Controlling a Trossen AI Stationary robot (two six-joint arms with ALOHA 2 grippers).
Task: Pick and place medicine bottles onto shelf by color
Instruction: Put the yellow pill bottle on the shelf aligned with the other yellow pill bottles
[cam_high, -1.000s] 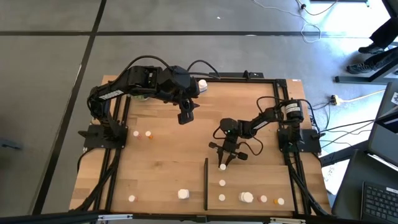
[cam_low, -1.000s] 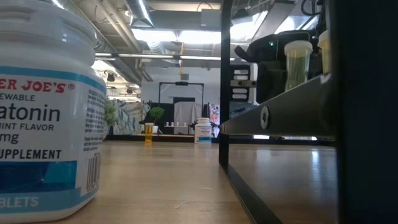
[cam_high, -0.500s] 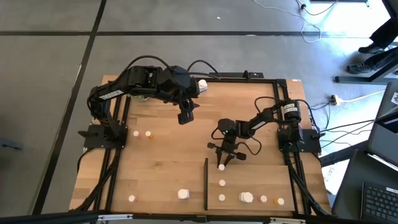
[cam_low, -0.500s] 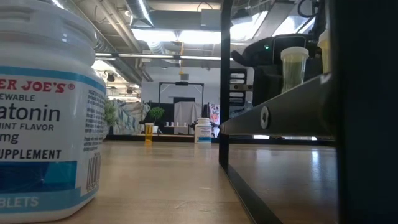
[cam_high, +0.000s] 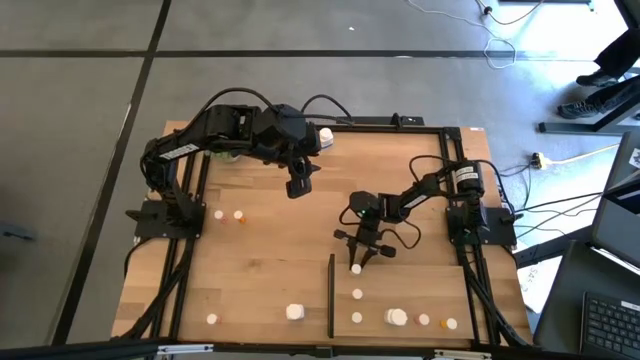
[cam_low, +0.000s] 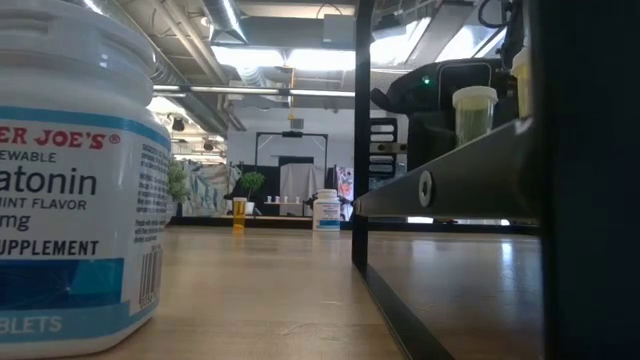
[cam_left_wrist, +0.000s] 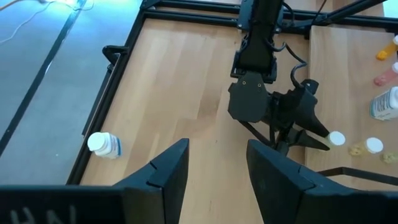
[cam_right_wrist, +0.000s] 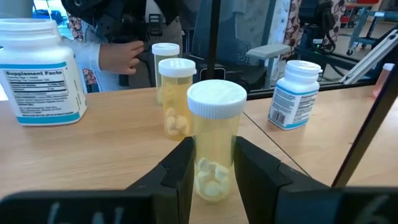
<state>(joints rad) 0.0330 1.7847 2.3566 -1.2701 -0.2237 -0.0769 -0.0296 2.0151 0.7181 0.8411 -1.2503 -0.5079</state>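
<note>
The yellow bottle's base (cam_right_wrist: 212, 194) is down on the shelf's surface in the right wrist view, so I need to open my right gripper.
My right gripper (cam_high: 357, 262) is low over the far end of the shelf (cam_high: 400, 290), shut on a yellow see-through medicine bottle with a white cap (cam_right_wrist: 214, 140), which also shows in the low view (cam_low: 474, 113). Several more bottles stand on the shelf nearer the front edge (cam_high: 357, 294) (cam_high: 397, 317). Others stand on the table's left half (cam_high: 218, 214) (cam_high: 294, 312). My left gripper (cam_high: 297, 186) hangs open, high above the table's far middle, with nothing between its fingers (cam_left_wrist: 217, 168). My right gripper pinches the bottle's body (cam_right_wrist: 198, 163), below the cap, between its two fingers (cam_right_wrist: 180, 168). The fingers come nearly level from the table's far side. The bottle stands upright with its base down at the shelf's surface; whether it rests there I cannot tell.
A thin black strip (cam_high: 331, 295) edges the shelf on its left. A large white bottle (cam_low: 70, 180) stands close to the low camera. Another white bottle (cam_high: 325, 135) stands at the far edge. Beyond the shelf, the right wrist view shows a person's hand (cam_right_wrist: 118, 56).
My right gripper has sunk a little with the yellow bottle, bringing it down toward the shelf; the bottle stays upright. The left arm has kept still.
</note>
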